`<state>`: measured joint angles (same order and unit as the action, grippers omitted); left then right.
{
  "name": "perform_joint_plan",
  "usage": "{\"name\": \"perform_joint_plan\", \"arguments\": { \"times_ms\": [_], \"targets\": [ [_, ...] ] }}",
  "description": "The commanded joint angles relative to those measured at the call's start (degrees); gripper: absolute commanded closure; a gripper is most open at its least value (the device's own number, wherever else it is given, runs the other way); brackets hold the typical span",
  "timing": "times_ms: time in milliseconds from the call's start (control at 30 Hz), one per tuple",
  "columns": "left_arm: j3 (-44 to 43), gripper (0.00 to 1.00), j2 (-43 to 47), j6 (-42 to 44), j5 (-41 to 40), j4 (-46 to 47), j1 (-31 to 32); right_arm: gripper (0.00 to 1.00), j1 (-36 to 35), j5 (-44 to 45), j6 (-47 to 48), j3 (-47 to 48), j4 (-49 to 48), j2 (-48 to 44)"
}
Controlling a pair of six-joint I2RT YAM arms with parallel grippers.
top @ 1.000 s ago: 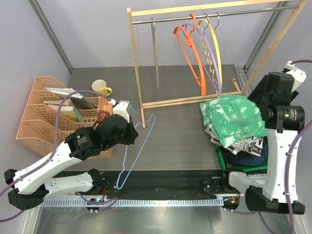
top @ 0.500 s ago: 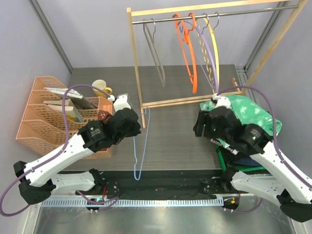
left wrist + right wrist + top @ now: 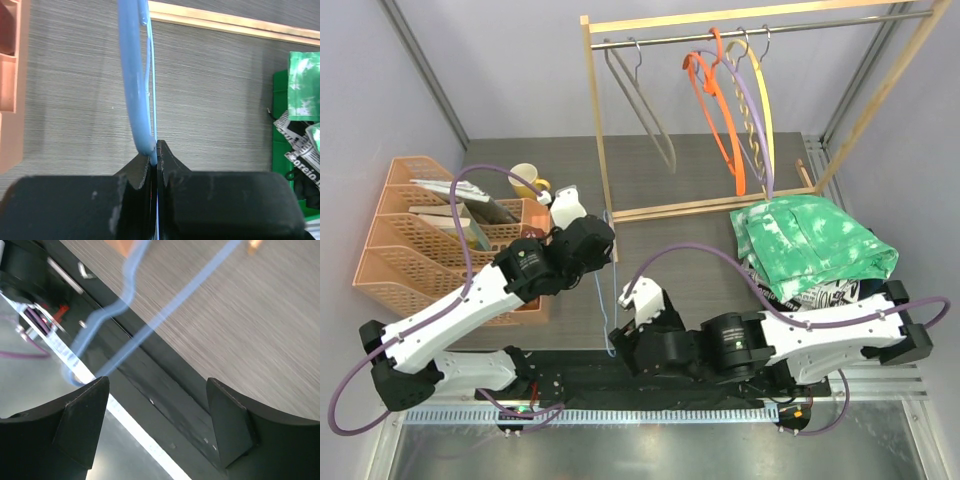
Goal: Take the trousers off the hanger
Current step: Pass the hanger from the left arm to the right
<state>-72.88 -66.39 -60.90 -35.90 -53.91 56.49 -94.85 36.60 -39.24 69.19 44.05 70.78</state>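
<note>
The right gripper grabs the light-blue hanger by its lower end, edge-on, next, leaving the hanger's hook free to hang on the bar.
The trousers [image 3: 810, 245] lie in a folded stack at the table's right side, the green-and-white mottled pair on top and a newspaper-print pair [image 3: 832, 295] under it. Their edge also shows in the left wrist view [image 3: 301, 112]. A thin light-blue hanger [image 3: 612, 300] hangs bare and edge-on from my left gripper [image 3: 603, 243], whose jaws are shut on its wire [image 3: 152, 150]. My right gripper [image 3: 625, 343] reaches across the front edge to the hanger's lower end. Its jaws stand open [image 3: 157, 417], and the blurred blue hanger [image 3: 150, 325] is ahead of them, untouched.
A wooden clothes rack [image 3: 603, 150] stands at the back with grey [image 3: 645, 105], orange [image 3: 720, 115], purple and yellow hangers on its rail. An orange file tray [image 3: 410, 240] and a yellow mug [image 3: 527, 180] sit at the left. The black front rail [image 3: 720, 395] runs below the arms.
My right arm has swung from the trousers stack across to the left, low by the hanger's bottom end, jaws wider. The left gripper turned the hanger edge-on. The rail's hangers sway.
</note>
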Motion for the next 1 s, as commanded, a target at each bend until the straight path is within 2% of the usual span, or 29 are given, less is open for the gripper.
{"name": "perform_joint_plan", "arguments": {
  "times_ms": [0, 267, 533, 667, 833, 967],
  "targets": [
    [-2.18, 1.0, 0.3, -1.67, -4.44, -1.81, -0.5, 0.16, -1.13, 8.58, 6.01, 6.13, -8.44, 3.13],
    [-1.65, 1.0, 0.21, -1.5, -5.5, -2.87, -1.21, 0.16, -2.62, 4.36, 10.59, 6.22, -15.13, 5.68],
    [-1.56, 1.0, -0.84, -1.06, -6.2, -2.95, -1.73, 0.2, -3.41, 5.68, 10.59, 7.89, -14.78, 4.19],
    [-2.09, 1.0, -1.2, -0.62, -6.11, -2.78, -1.73, 0.2, -3.94, 6.98, 11.03, 10.87, -10.15, 6.47],
    [-2.97, 1.0, -0.76, -0.97, -4.8, -2.6, -1.91, 0.18, -3.85, 7.87, 10.5, 10.18, -10.3, 9.02],
    [-3.49, 1.0, -0.14, -1.23, -3.04, -2.69, -1.91, 0.22, -2.45, 8.93, 10.42, 9.65, -11.01, 11.83]
  ]
}}
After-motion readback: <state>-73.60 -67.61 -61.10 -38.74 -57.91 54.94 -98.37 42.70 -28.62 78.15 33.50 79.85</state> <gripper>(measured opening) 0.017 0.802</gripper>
